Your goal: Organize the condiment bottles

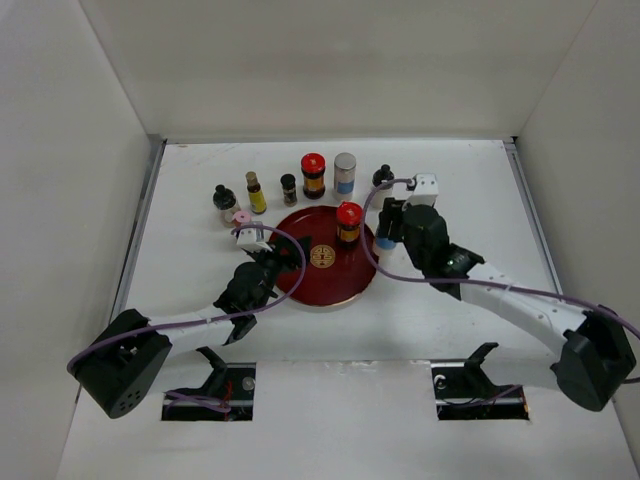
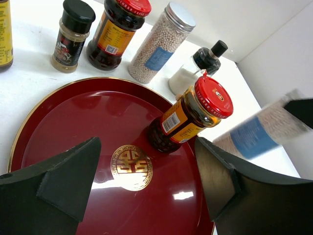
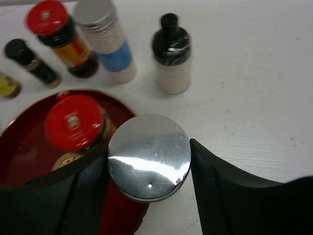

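Observation:
My right gripper needs to move the shaker about 7 cm to the left and about 5 cm down, to the tray's flat inside, before I open it to let go. The shaker hangs above the tray's edge, so it would fall short if I let go now.
A round dark-red tray holds one red-capped dark jar. My right gripper is shut on a silver-capped blue-banded shaker at the tray's right edge; the shaker looks blurred in the left wrist view. My left gripper is open and empty over the tray's left part. Behind the tray stand a black-capped bottle, a pink-capped one, a slim yellow one, a small black-capped one, a second red-capped jar, a second silver-capped shaker and a black-capped bottle.
White walls enclose the table on the left, back and right. Two cut-outs sit in the near edge by the arm bases. Purple cables run along both arms.

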